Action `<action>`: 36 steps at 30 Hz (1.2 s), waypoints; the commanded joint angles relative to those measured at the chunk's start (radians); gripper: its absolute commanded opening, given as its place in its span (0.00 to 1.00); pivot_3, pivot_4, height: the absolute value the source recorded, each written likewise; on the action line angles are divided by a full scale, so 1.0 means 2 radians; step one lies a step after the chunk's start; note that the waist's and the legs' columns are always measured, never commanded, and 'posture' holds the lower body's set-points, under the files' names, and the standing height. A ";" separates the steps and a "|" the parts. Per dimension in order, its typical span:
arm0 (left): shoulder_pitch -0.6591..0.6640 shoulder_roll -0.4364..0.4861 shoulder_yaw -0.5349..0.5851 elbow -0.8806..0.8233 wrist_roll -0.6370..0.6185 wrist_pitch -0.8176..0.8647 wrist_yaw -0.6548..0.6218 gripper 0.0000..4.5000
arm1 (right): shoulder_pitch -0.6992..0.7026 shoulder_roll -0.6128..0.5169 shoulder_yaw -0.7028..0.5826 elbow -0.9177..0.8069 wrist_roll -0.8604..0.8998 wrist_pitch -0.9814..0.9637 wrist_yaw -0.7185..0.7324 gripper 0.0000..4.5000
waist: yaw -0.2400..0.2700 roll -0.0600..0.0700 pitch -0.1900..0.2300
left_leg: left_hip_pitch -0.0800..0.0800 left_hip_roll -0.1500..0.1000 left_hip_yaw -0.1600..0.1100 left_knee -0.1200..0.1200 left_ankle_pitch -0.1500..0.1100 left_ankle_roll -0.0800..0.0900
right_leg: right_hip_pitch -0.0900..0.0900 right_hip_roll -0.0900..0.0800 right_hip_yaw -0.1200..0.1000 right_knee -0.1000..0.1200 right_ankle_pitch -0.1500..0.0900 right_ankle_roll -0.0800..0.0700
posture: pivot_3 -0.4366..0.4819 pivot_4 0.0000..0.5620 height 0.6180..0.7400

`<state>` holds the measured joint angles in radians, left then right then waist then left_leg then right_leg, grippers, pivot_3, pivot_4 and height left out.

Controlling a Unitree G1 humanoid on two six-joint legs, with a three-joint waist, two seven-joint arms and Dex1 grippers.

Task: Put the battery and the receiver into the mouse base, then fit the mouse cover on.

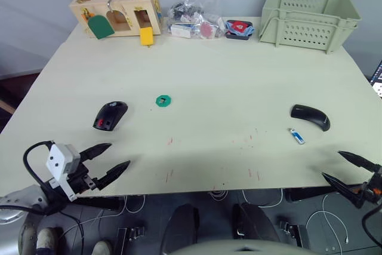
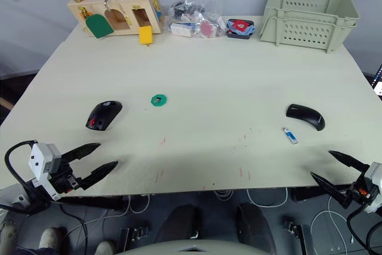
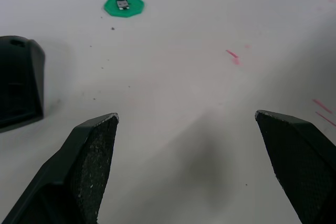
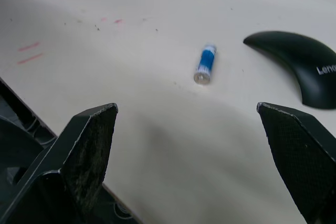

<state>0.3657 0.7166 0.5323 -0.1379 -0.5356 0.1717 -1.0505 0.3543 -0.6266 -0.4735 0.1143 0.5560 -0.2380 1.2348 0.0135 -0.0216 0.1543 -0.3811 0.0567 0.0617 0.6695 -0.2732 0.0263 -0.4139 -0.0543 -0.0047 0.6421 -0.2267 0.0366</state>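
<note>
My left gripper grabs the black mouse base by its long side edges next, so its battery slot stays free to take the battery (image 1: pixel 296 136).
The black mouse base (image 1: pixel 110 115), showing a red patch, lies on the left half of the table. To its right, a small receiver rests on a green disc (image 1: pixel 163 100). On the right half lies the curved black mouse cover (image 1: pixel 311 116), with the white and blue battery (image 1: pixel 296 136) just in front of it. My left gripper (image 1: pixel 119 154) hovers open over the table's front edge, nearer than the mouse base (image 3: pixel 18 85). My right gripper (image 1: pixel 331 164) is open at the front right edge, a short way in front of the battery (image 4: pixel 205 63) and the cover (image 4: pixel 296 64).
Along the far edge stand a wooden toy box (image 1: pixel 116 11), a clear plastic bag of small parts (image 1: pixel 194 19), a small black tray (image 1: pixel 239 28) and a pale green crate (image 1: pixel 307 15). Faint red marks dot the table's front middle (image 1: pixel 250 174).
</note>
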 commanded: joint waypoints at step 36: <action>-0.236 0.049 -0.032 0.157 0.040 0.081 0.104 0.99 | -0.087 -0.023 0.066 -0.177 0.059 0.092 0.025 1.00 | 0.000 -0.001 0.001 | 0.000 -0.001 0.000 0.000 0.000 0.000 | 0.000 0.001 0.000 0.000 0.001 -0.002 | 0.48 0.27 1.00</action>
<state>-0.0817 0.7931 0.4658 0.1701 -0.4698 0.3256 -0.8634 0.1853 -0.6721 -0.3273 -0.2335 0.6665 -0.0449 1.2824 0.0141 -0.0235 0.1554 -0.3816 0.0545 0.0622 0.6697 -0.2731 0.0263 -0.4136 -0.0531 -0.0056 0.6423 -0.2240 0.0329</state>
